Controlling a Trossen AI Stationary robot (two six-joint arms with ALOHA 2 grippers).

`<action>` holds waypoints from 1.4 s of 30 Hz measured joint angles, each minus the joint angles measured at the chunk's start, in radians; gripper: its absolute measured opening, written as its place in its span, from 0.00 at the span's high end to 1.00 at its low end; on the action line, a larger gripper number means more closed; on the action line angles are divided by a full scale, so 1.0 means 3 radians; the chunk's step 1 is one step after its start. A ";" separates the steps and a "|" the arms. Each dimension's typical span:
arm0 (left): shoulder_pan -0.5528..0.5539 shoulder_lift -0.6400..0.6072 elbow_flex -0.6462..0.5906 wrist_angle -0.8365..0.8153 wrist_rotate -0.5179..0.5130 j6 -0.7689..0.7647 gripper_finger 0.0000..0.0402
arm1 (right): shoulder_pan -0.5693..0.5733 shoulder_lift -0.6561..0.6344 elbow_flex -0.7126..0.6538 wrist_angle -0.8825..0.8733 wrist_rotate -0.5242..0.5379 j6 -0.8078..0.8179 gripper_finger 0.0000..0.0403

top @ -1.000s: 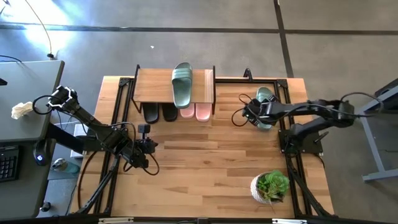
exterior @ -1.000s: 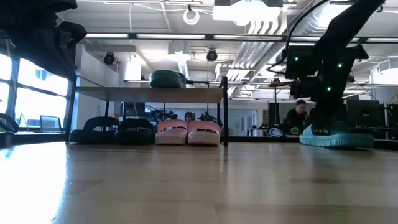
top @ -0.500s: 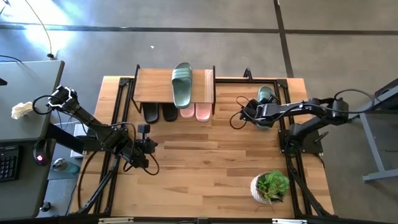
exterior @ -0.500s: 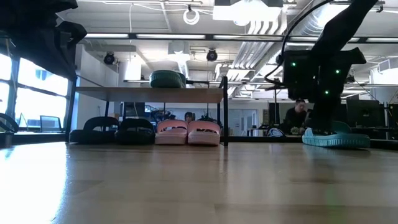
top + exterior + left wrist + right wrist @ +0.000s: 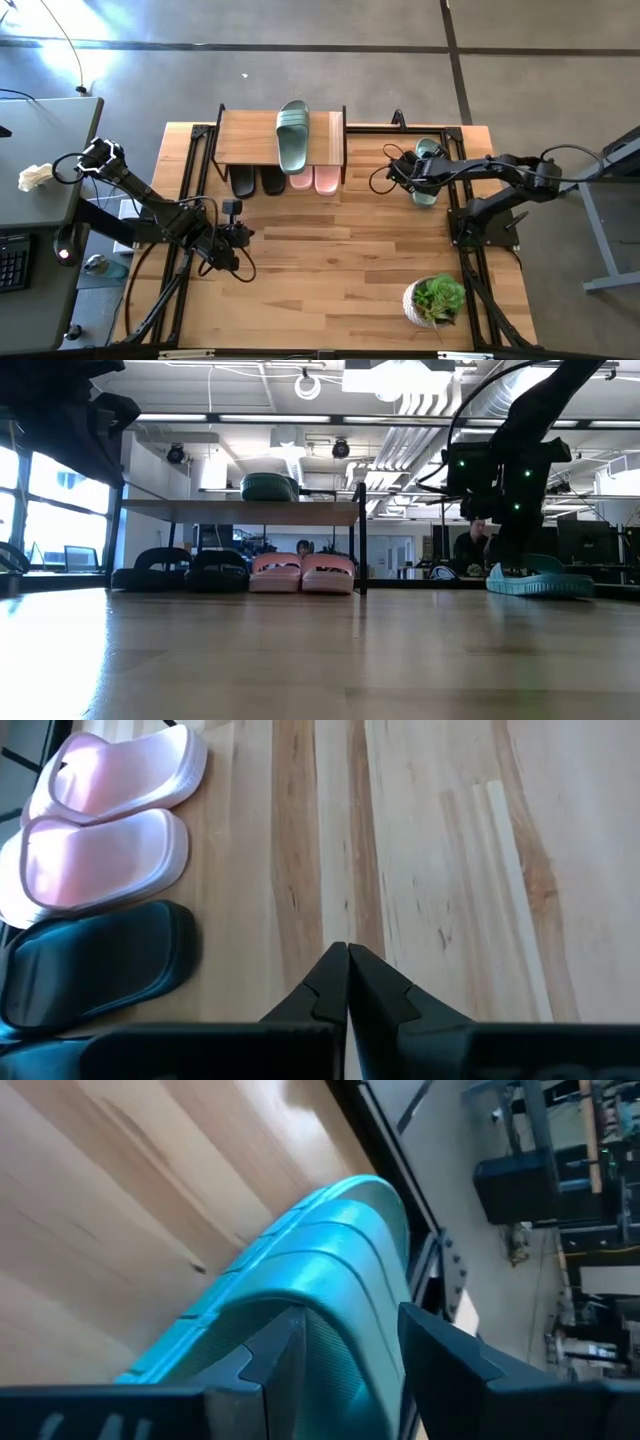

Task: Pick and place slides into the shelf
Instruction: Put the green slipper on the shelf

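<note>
I should next grab the green slide with my right gripper by its ribbed strap's side (image 5: 366, 1336), to set it on the shelf's plank top beside its mate.
The shelf (image 5: 250, 140) stands at the table's far edge. One sage green slide (image 5: 293, 135) lies on its plank top. The black pair (image 5: 258, 181) and the pink pair (image 5: 313, 180) stand under it on the tabletop. The other green slide (image 5: 428, 152) lies sole down near the far right corner. My right gripper (image 5: 413, 176) is over it, open, its fingers (image 5: 275, 1352) either side of part of the ribbed strap (image 5: 340, 1342). My left gripper (image 5: 347, 952) waits shut above the left middle of the table (image 5: 247, 234). My right gripper comes down at the green slide's strap (image 5: 340, 1342) from above, one finger at the slide's outer side and the other in the foot opening, under the strap's edge. Whether the fingers touch it I cannot tell. The slide (image 5: 540, 580) rests flat on the table.
A potted plant (image 5: 436, 299) stands near the right near corner. The black metal table frame (image 5: 462, 150) runs just beside the green slide. Bare wood lies across the middle of the table (image 5: 330, 250). A desk with a keyboard sits off the table's left.
My right gripper has shifted a little toward the table's far edge above the green slide. The slide still lies on the table in about the same place.
</note>
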 joint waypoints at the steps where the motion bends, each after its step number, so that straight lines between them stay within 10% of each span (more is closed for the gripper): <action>1: 0.0000 0.0000 0.0000 0.0005 0.0001 -0.0019 1.00 | -0.0015 0.0000 0.0000 0.0005 0.0017 -0.0004 0.62; 24: 0.0000 0.0000 -0.0001 0.0009 0.0010 -0.0163 1.00 | -0.0360 0.0395 0.0000 0.0235 0.0037 -0.0145 0.64; 35: 0.0000 0.0000 0.0000 0.0009 0.0008 -0.0164 1.00 | -0.0361 0.0417 0.0000 0.0230 0.0077 0.0023 0.97; 42: 0.0000 0.0000 0.0000 0.0008 -0.0019 -0.0253 1.00 | -0.0253 0.0417 0.0024 0.0176 0.0058 0.0221 0.99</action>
